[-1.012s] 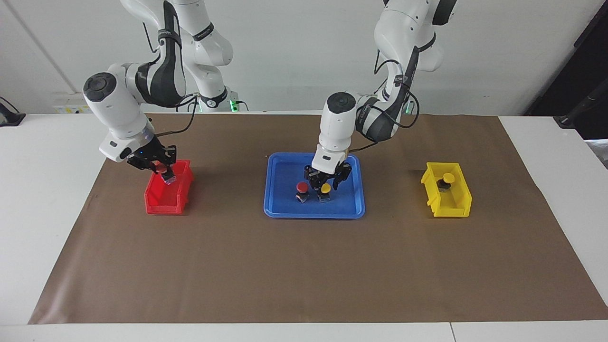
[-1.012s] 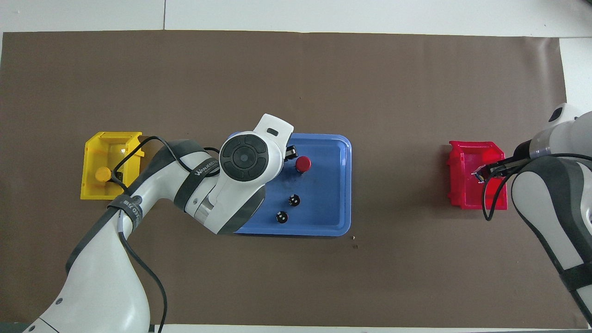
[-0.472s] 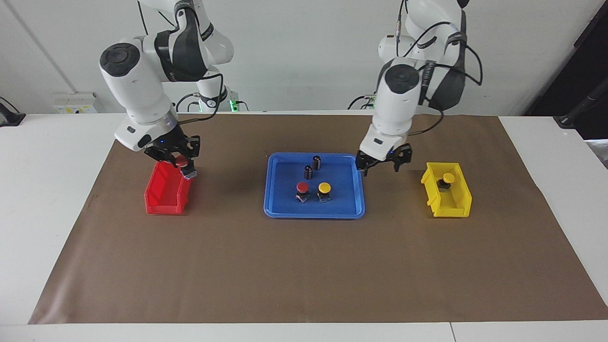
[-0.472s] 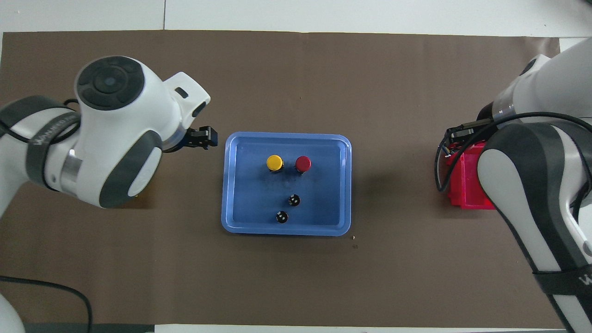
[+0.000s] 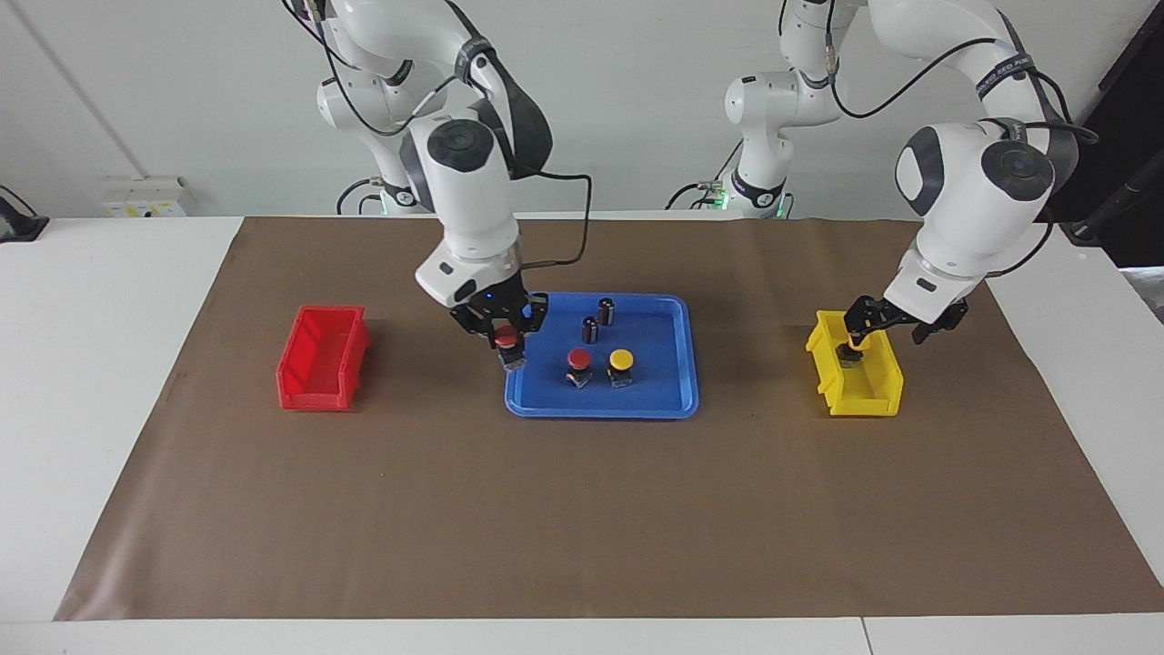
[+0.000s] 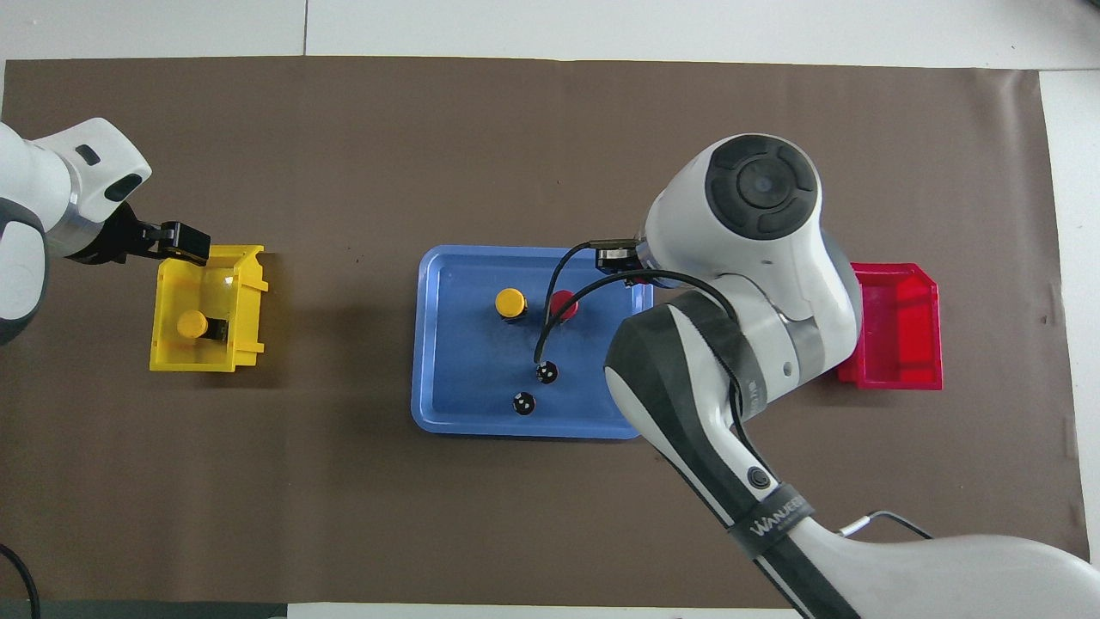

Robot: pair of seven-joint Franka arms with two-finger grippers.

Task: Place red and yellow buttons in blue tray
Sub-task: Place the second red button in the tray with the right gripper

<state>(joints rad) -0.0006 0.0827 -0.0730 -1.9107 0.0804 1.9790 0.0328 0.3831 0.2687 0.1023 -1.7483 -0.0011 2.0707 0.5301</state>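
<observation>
My left gripper is to move the yellow button from the yellow bin into the blue tray (image 6: pixel 464 378), so next it will grab the button by its yellow cap (image 6: pixel 192 324).
The blue tray (image 5: pixel 657 387) (image 6: pixel 464 378) lies mid-table. In it stand one red button (image 5: pixel 578 360) (image 6: pixel 565 303) and one yellow button (image 5: pixel 620 361) (image 6: pixel 510 302), side by side. My right gripper (image 5: pixel 505 335) hangs over the tray's rim at the right arm's end, shut on a second red button (image 5: pixel 507 342); the overhead view hides that button under the arm. Another yellow button (image 5: pixel 852 347) (image 6: pixel 191 324) lies in the yellow bin (image 5: pixel 875 387) (image 6: pixel 208 359). Just above it, over the bin, my left gripper (image 5: pixel 896 326) (image 6: pixel 176 245) is open and holds nothing.
Two dark capless cylinders (image 5: pixel 606 310) (image 6: pixel 546 372) stand in the tray, nearer to the robots than the buttons. A red bin (image 5: pixel 320 364) (image 6: pixel 894 331) with nothing in it sits toward the right arm's end. Brown paper covers the table.
My right gripper carried its red button from the red bin across to the tray's rim. My left gripper, open, swung from over the tray to over the yellow bin.
</observation>
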